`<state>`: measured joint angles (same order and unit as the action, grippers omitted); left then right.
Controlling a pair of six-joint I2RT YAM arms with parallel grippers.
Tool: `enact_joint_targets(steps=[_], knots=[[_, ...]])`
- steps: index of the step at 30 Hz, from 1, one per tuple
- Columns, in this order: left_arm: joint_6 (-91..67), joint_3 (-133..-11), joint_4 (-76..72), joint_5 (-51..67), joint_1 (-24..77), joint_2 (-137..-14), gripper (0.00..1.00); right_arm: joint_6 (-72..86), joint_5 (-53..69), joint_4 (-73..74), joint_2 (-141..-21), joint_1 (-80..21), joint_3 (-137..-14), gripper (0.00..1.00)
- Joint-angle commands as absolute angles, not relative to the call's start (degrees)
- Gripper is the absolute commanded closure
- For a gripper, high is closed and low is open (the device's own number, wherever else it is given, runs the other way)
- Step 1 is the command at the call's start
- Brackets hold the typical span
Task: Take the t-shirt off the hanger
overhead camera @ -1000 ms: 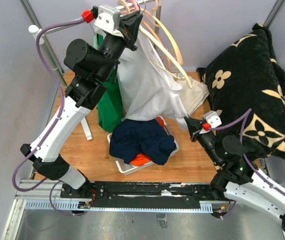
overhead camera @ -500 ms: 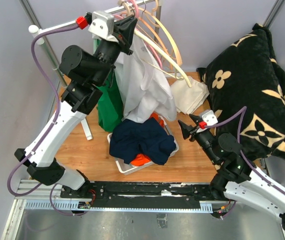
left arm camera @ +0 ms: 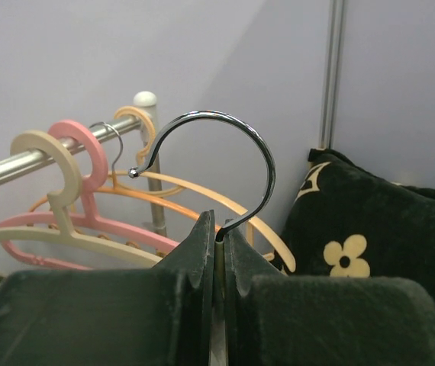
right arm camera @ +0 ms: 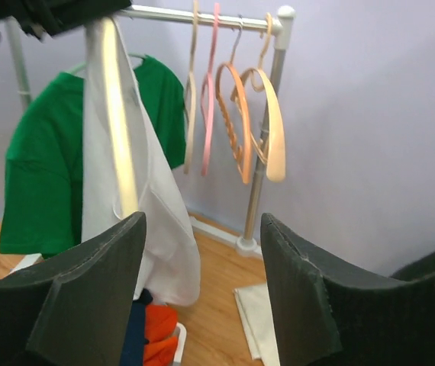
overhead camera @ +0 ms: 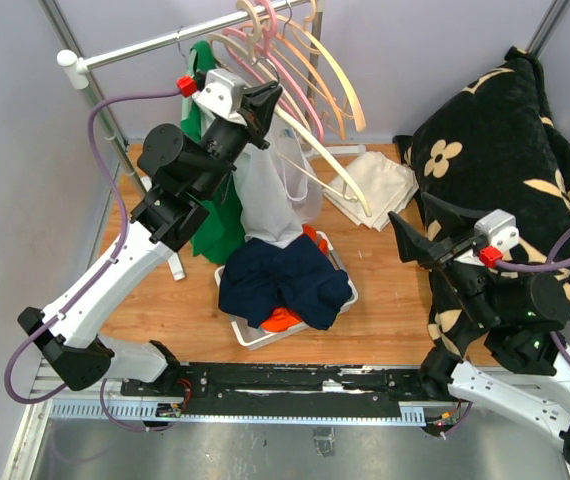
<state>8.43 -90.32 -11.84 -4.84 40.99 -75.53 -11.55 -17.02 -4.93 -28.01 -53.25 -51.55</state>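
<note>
The robot's right gripper is going to grab the cream hanger's bare lower arm (overhead camera: 349, 183), so the hanger's covered arm stays free for taking off the t-shirt (overhead camera: 270, 195).
My left gripper (overhead camera: 263, 100) is shut on the neck of a cream hanger (overhead camera: 337, 178), just below its metal hook (left arm camera: 225, 152), and holds it off the rail, tilted down to the right. The white t-shirt (overhead camera: 270, 195) hangs from the hanger's upper part, down toward the basket. The lower arm of the hanger sticks out bare. In the right wrist view the hanger (right arm camera: 118, 114) and t-shirt (right arm camera: 156, 221) hang at the left. My right gripper (overhead camera: 417, 225) stands open and empty, to the right of the t-shirt and apart from it.
A metal rail (overhead camera: 155, 45) carries several empty hangers (overhead camera: 300, 60) and a green shirt (overhead camera: 215, 215). A white basket (overhead camera: 250, 338) holds navy and orange clothes. A folded cream cloth (overhead camera: 377, 185) lies on the wooden floor. A black floral cushion (overhead camera: 510, 170) fills the right side.
My right gripper let go of the t-shirt's hem, opened and drew back to the right. The t-shirt swung back to hang narrow. My left gripper brought the hanger down and away from the rail.
</note>
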Motion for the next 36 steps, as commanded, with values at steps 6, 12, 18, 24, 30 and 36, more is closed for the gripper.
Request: enact_joint_targets(steps=[6,12,18,24,30,36], knots=[[5.8,-89.1,-14.8,-3.5,40.8,-74.2,0.99,-12.7,-3.6,-7.6,-33.4,-52.8,-57.2,0.37],[6.0,-89.4,-13.8,-3.1,42.3,-74.2,0.99,-12.0,-1.4,-9.3,-39.6,-52.7,-60.0,0.37],[6.7,-88.9,-12.7,-3.6,44.2,-73.7,0.99,-11.3,-1.5,-11.3,-44.5,-52.8,-60.8,0.44],[6.7,-88.1,-12.7,-4.0,45.2,-72.7,1.0,-11.3,-2.5,-12.4,-46.6,-52.8,-60.7,0.52],[6.6,-87.8,-12.5,-4.0,45.7,-72.4,1.0,-11.2,-2.8,-13.5,-46.6,-52.8,-60.1,0.7],[6.6,-87.9,-12.4,-4.2,46.0,-72.4,0.99,-11.3,-3.6,-13.8,-46.3,-52.7,-59.9,0.91]])
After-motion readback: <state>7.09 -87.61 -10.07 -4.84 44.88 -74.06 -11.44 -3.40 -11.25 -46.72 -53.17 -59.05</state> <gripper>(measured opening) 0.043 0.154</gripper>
